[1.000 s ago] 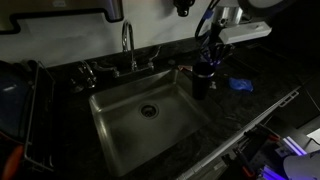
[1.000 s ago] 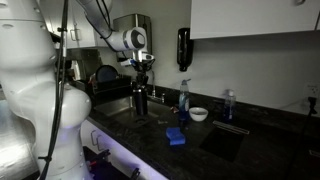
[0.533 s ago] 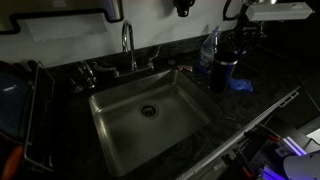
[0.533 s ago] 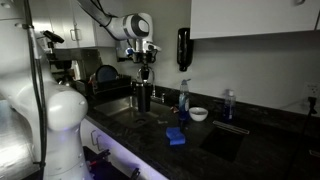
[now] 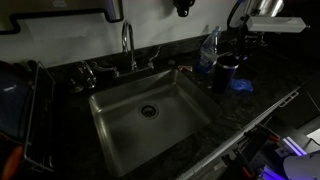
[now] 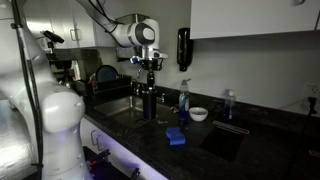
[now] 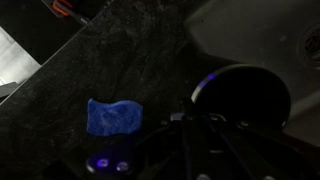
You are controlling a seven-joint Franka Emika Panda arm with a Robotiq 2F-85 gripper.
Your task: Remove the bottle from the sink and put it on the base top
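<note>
I should lower the bottle in my gripper about 4 cm first, until its bottom rests on the black base top, and only then let go. The bottle's lower edge is still above that base top.
The short black bottle (image 5: 228, 72) is held upright just above the dark speckled countertop (image 5: 252, 103), just right of the steel sink (image 5: 120, 135). It also shows in the other exterior view (image 6: 148, 102) and as a dark round top in the wrist view (image 7: 240, 95). My gripper (image 6: 149, 87) comes straight down onto the bottle's top and seems closed on it. In the dim exterior view the gripper (image 5: 233, 57) is a dark shape above the bottle. The wrist view is too dark to show the jaws clearly. The sink basin holds nothing.
A taller clear plastic bottle (image 5: 208, 50) stands just behind the black one. A blue sponge (image 5: 240, 85) lies close beside it (image 7: 113, 116). A white bowl (image 6: 199, 114) sits farther along. The chrome faucet (image 5: 128, 45) rises behind the sink. A dish rack (image 5: 18, 110) is beyond it.
My gripper has carried the bottle from the sink's edge sideways over the countertop, away from the basin. In the last half second it shifted only slightly further.
</note>
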